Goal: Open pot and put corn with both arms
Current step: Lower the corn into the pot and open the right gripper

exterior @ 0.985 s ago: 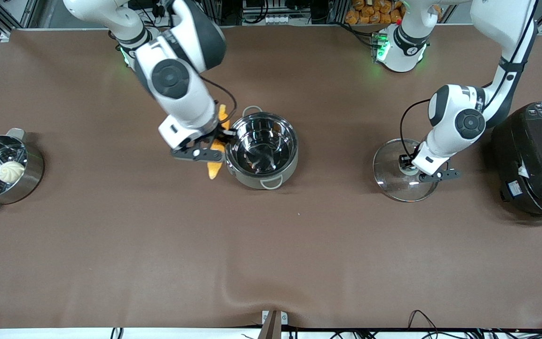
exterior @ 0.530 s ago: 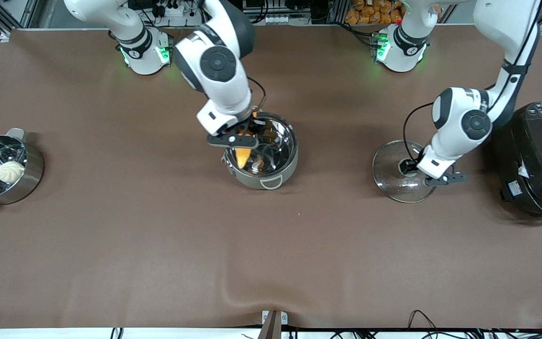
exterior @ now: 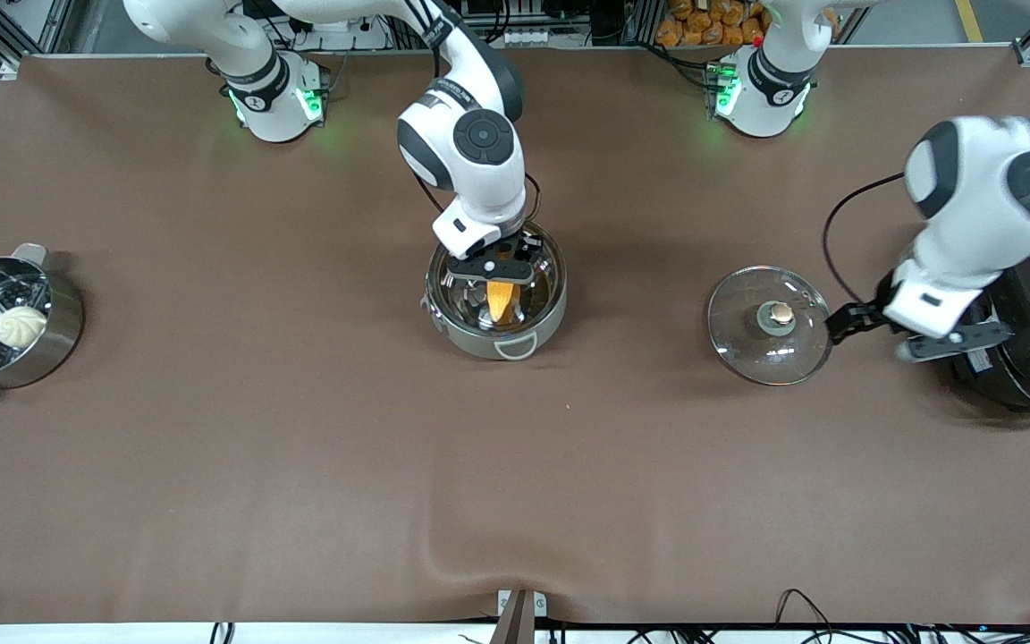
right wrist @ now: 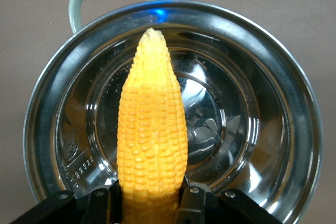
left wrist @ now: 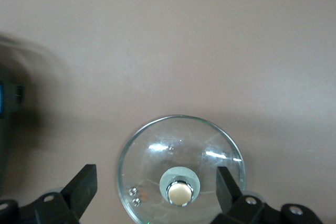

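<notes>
The corn [exterior: 499, 301] lies over the steel pot's bowl [exterior: 527, 304], inside the pot's rim, so it is time to open my right gripper.
The steel pot [exterior: 464, 337] stands open mid-table, its glass lid [exterior: 747, 335] with bronze knob [exterior: 781, 312] lying flat on the table toward the left arm's end. My right gripper [exterior: 495, 266] is over the pot, shut on the thick end of the yellow corn [exterior: 499, 301], whose tip points into the pot. The right wrist view shows the corn [right wrist: 152, 124] over the pot's shiny bowl [right wrist: 273, 129], with my right gripper [right wrist: 152, 203] clamped on it. My left gripper [exterior: 904, 331] is open and empty, up beside the lid. In the left wrist view it [left wrist: 155, 178] hangs above the lid [left wrist: 152, 156].
A large black cooker [exterior: 1029, 313] stands at the left arm's end, close to the left gripper. A steel steamer pot [exterior: 63, 326] with a white bun [exterior: 21, 325] stands at the right arm's end. Brown cloth covers the table.
My right gripper carried the corn from beside the pot to over its opening. My left gripper let go of the lid knob, rose and moved toward the black cooker.
</notes>
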You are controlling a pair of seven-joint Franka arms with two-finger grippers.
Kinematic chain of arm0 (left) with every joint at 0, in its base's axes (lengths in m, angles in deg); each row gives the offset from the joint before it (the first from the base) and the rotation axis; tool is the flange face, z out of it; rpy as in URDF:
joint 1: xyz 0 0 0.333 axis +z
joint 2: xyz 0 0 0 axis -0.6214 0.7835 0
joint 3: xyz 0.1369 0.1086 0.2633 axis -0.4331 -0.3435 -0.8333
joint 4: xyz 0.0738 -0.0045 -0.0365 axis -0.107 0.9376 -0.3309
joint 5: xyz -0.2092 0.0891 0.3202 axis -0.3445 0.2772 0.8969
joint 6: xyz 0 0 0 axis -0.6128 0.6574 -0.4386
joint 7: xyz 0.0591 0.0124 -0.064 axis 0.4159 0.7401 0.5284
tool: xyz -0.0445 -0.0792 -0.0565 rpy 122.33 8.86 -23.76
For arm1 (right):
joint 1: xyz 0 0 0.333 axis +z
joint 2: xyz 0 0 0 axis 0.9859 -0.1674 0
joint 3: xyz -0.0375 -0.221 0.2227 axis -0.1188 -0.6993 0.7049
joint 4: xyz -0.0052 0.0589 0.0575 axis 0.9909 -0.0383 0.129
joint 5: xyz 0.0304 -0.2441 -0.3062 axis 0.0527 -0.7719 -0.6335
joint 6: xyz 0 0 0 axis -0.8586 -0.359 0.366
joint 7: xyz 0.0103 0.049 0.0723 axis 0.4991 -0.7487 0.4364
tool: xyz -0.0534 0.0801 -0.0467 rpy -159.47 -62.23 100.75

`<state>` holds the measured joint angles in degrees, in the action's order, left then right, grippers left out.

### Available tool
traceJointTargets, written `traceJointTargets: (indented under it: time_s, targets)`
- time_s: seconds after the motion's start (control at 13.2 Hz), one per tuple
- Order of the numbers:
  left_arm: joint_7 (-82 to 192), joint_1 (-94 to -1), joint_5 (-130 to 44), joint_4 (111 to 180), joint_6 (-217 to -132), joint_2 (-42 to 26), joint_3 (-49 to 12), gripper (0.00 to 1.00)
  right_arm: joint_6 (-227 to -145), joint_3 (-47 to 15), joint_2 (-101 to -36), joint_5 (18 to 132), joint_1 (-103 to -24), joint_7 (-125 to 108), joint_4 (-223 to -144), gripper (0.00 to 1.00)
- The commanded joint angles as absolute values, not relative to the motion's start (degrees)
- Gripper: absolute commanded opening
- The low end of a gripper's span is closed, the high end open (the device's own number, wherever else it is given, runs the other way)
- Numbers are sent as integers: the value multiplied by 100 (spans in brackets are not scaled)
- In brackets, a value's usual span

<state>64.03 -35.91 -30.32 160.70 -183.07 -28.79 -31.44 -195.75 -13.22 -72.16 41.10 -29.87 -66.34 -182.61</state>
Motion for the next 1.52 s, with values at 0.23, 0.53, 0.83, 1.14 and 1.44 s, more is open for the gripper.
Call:
traceJointTargets:
  time_s: [0.23, 0.53, 0.83, 1.14, 1.44]
  targets:
    - [6216, -3525, -3120, 14236, -15993, -2882, -3052, 100, -19813, -1329, -7190, 3836, -2956, -6786, -18389, 100]
    - [5592, -3473, -3350, 14051, -15561, -3329, -3105, 100, -19805, -1329, -7146, 3836, -2991, -6786, -18380, 100]
    - [5574, -3446, -3376, 13461, -14753, -3321, -3105, 100, -19647, -1320, -6673, 3871, -3438, -6716, -18353, 100]
    - [5495, -3499, -3473, 13083, -14400, -3286, -3123, 100, -18437, -1320, -5655, 3906, -4518, -6087, -18283, 100]
    - [5294, -3534, -3402, 13065, -14400, -3085, -3218, 100, -16977, -1347, -4975, 3933, -5915, -4206, -17801, 100]
